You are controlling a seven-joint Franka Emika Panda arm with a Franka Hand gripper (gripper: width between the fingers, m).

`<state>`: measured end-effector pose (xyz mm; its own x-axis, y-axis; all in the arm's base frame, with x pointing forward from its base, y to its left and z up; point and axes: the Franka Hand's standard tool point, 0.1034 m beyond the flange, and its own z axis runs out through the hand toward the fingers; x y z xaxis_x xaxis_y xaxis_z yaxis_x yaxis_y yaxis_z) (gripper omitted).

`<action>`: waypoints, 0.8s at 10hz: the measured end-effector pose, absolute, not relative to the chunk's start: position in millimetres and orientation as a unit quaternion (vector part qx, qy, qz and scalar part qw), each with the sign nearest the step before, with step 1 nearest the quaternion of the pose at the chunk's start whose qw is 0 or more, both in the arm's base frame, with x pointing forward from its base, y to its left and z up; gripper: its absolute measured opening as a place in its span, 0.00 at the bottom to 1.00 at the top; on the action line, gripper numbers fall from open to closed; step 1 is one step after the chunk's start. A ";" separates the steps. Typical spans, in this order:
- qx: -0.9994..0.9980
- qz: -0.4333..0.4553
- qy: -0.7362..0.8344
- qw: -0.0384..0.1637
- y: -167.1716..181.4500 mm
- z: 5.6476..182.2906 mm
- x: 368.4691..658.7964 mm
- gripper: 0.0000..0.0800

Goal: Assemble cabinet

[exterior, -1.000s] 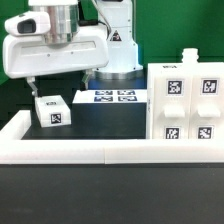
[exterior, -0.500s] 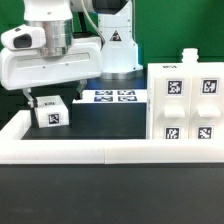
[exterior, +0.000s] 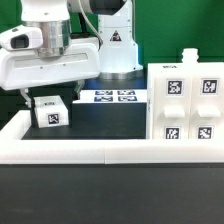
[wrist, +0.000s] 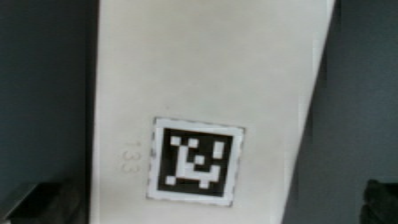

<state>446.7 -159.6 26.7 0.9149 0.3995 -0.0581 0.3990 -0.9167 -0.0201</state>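
Note:
I should next pick up the small white tagged block by its long sides (exterior: 38, 107) beside the tag with my gripper, to stack the block on the cabinet (exterior: 186, 105).
The cabinet (exterior: 186, 105) is a large white box with black-and-white tags and stands at the exterior view's right. A small white tagged block (exterior: 50, 111) lies apart from it on the dark table at the exterior view's left. My gripper (exterior: 50, 97) hangs just above this block, open, with one thin finger (exterior: 27, 92) showing on each side of it. In the wrist view the block (wrist: 205, 90) fills the middle, with its tag showing. My gripper (wrist: 210, 208) straddles it, and the dark fingertips (wrist: 43, 205) sit at either side without clasping it.
The marker board (exterior: 113, 96) lies flat at the back middle. A low white rail (exterior: 70, 150) borders the table's front and the exterior view's left side. The robot base (exterior: 115, 45) stands behind. A small white peg (exterior: 188, 56) sticks up above the cabinet.
My gripper has come down and shifted toward the exterior view's left, so that it now hangs right over the small block. The block and cabinet have not moved.

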 end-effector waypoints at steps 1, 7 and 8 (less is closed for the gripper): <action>-0.978 0.028 -0.205 0.000 -161.3 22.1 445.7 1.00; -0.976 0.025 -0.218 -0.007 -165.0 7.2 440.0 0.89; -0.976 0.025 -0.218 -0.007 -165.0 7.2 440.0 0.72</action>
<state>440.0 -165.0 7.2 0.9040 0.4246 -0.0509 0.4252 -0.9051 0.0028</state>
